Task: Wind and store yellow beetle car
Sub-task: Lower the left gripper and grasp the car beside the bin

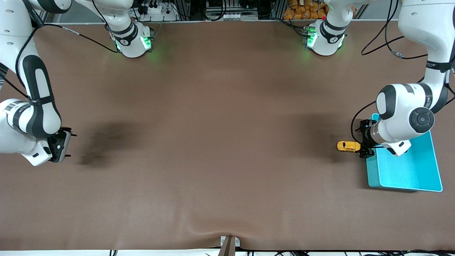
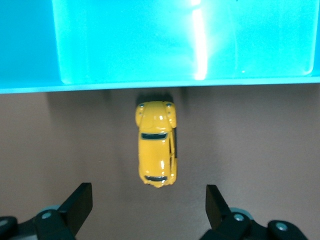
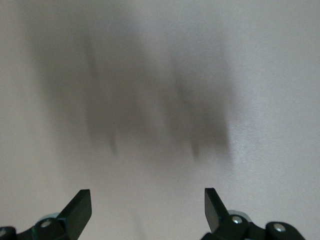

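The bin's side point(image 2: 156, 86) is close at the car's nose, so my left gripper should next grab the yellow beetle car's long door sides.
The yellow beetle car point(image 1: 348, 146) stands on the brown table, close against the side wall of the turquoise bin point(image 1: 408, 170), at the left arm's end. My left gripper point(image 1: 364, 139) hangs open just above the car and the bin's edge. In the left wrist view the car point(image 2: 157, 144) lies lengthwise just ahead of the open left gripper point(image 2: 148, 202), with one end near the bin point(image 2: 180, 40); nothing is between the fingers. My right gripper point(image 1: 69, 145) waits open and empty over bare table at the right arm's end, as the right wrist view point(image 3: 147, 205) also shows.
The turquoise bin holds nothing that I can see. The left arm's wrist and elbow hang over part of the bin. Cables and both arm bases point(image 1: 133, 41) line the table edge farthest from the front camera.
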{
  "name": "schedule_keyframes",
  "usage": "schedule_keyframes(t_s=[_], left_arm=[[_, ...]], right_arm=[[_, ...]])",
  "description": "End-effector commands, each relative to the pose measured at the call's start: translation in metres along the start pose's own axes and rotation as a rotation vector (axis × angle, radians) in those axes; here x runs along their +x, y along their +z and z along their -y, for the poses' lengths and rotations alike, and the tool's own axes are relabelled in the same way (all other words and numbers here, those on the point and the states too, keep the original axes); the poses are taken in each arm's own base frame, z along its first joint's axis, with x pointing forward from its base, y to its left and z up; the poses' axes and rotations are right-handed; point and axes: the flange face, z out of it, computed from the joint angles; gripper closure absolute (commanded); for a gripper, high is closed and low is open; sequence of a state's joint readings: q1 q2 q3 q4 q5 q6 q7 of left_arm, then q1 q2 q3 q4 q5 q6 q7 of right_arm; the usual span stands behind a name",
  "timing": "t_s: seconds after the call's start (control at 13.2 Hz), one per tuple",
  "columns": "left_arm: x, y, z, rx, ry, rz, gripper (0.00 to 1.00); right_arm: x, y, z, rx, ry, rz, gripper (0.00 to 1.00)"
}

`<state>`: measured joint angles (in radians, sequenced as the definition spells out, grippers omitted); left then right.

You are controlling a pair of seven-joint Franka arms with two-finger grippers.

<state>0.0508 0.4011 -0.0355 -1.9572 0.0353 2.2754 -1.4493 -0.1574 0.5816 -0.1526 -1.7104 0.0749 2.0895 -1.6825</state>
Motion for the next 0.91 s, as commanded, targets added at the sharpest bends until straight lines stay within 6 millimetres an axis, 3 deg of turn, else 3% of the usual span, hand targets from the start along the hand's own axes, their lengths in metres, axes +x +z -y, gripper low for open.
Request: schedule_keyframes(t_s=[0.0,0.15,0.53,0.83], left_arm=[[0.001,0.022,0.009,-0.024,-0.01,-0.018,0.0],[0.007,0.035,0.017,-0.062,-0.019,-0.019,0.0],[0.008,0.072,0.027,-0.092,-0.02,-0.019,0.0],[0.01,0.082,0.026,-0.09,-0.021,-0.018,0.0]], right_arm=[[0.002,-0.012,-0.006,-0.013,-0.001,-0.018,0.0],[0.003,-0.022,-0.009,-0.014,-0.003,-0.019,0.0],[0.012,-0.076,-0.014,0.028,-0.001,-0.031,0.0],[0.021,-0.122,-0.012,0.07,0.06,-0.035,0.0]])
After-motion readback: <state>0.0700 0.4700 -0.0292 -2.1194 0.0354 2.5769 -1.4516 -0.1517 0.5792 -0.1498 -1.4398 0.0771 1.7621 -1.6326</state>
